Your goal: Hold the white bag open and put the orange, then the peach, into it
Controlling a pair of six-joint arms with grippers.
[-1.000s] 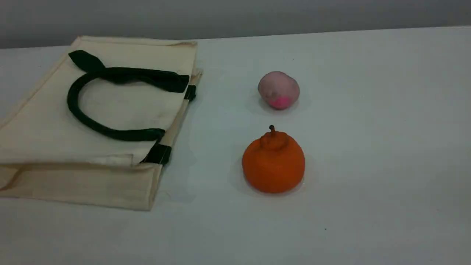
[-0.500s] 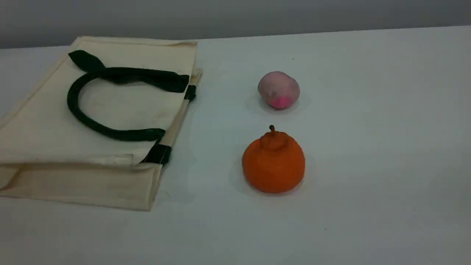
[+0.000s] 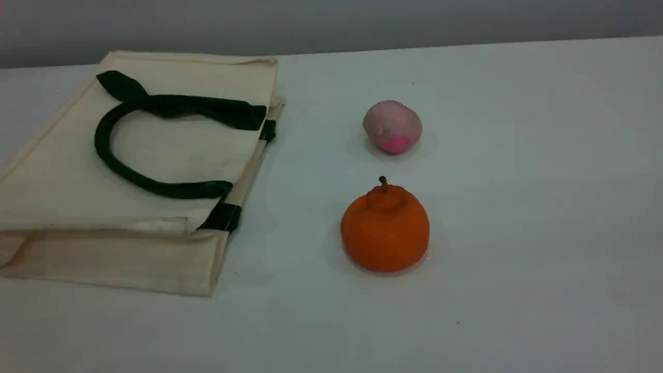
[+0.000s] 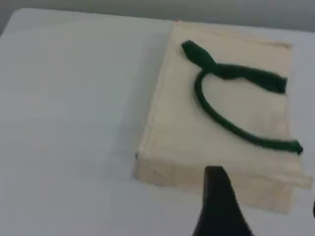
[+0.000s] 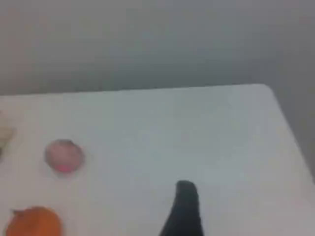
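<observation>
The white bag (image 3: 62, 176) lies flat and closed. The left gripper grabs that raised loop (image 3: 115, 155) of its green handle next, to hold the bag open.
The white bag (image 3: 62, 176) lies flat and closed at the table's left, its dark green handle (image 3: 155, 187) looped on top. Right of it the orange (image 3: 385, 230) sits upright, stem up, with the smaller pink peach (image 3: 392, 126) behind it. Neither arm shows in the scene view. The left wrist view looks down on the bag (image 4: 221, 118) and its handle (image 4: 246, 73); my left gripper (image 4: 266, 204) hovers over the bag's near edge, open and empty. In the right wrist view, one dark fingertip (image 5: 184, 206) of my right gripper hangs over bare table, right of the peach (image 5: 64, 156) and the orange (image 5: 33, 222), holding nothing.
The white table (image 3: 544, 207) stretches to the right of the fruits and in front of them. Its far edge meets a grey wall (image 3: 331, 20). A corner of the table (image 5: 266, 88) shows in the right wrist view.
</observation>
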